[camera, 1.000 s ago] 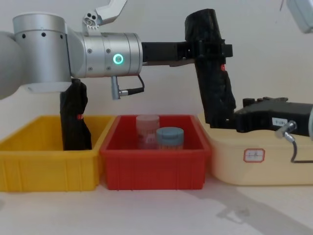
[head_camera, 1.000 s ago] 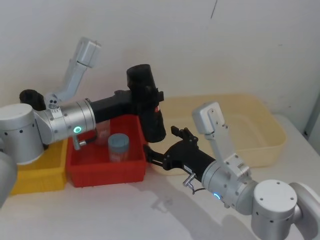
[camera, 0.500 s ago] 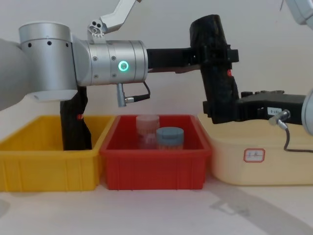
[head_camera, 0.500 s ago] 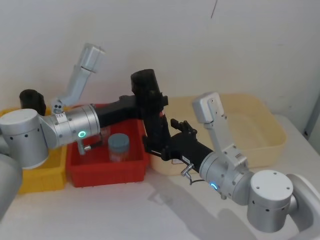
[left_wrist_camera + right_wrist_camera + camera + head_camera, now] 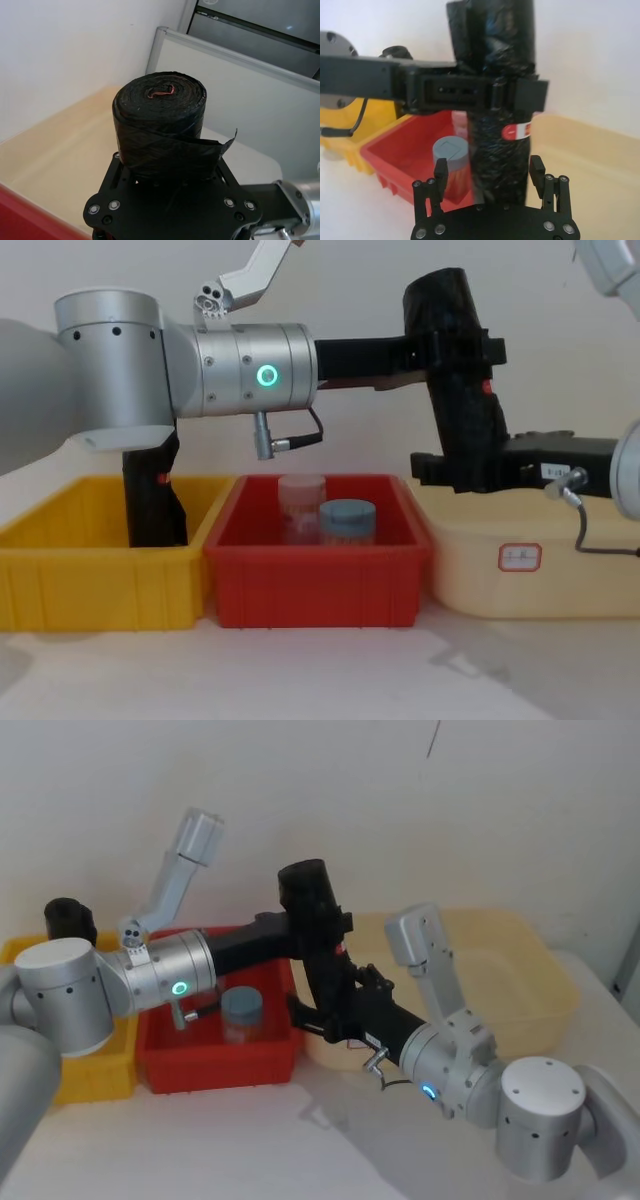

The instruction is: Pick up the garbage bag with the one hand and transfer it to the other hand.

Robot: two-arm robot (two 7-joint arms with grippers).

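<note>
My left gripper's fingers are already around the upper part of the garbage bag, so I should next grab the bag with my right gripper by its loose lower end (image 5: 466, 458) (image 5: 499, 175).
The garbage bag (image 5: 466, 430) is a tall black crinkled roll with a small red mark, held upright in the air above the gap between the red bin and the beige tub. My left gripper (image 5: 458, 348), on the wrist with the green ring light, is shut on its upper part. The bag's rolled top end (image 5: 160, 95) rises from the jaws in the left wrist view. My right gripper (image 5: 488, 171) is open, and its fingers (image 5: 440, 172) straddle the bag's lower part (image 5: 502, 160) with a gap on one side. In the head view the right gripper (image 5: 322, 1016) meets the bag (image 5: 310, 895) from the right.
A red bin (image 5: 315, 590) holds a translucent jar (image 5: 302, 500) and a blue-lidded container (image 5: 347, 520). Left of it a yellow bin (image 5: 90, 585) holds a second black roll (image 5: 152, 490). A beige tub (image 5: 540, 585) stands at the right. A wall is close behind.
My left arm has carried the bag to the right and a little lower. My right gripper has closed in, so its open fingers now sit around the bag's lower part.
</note>
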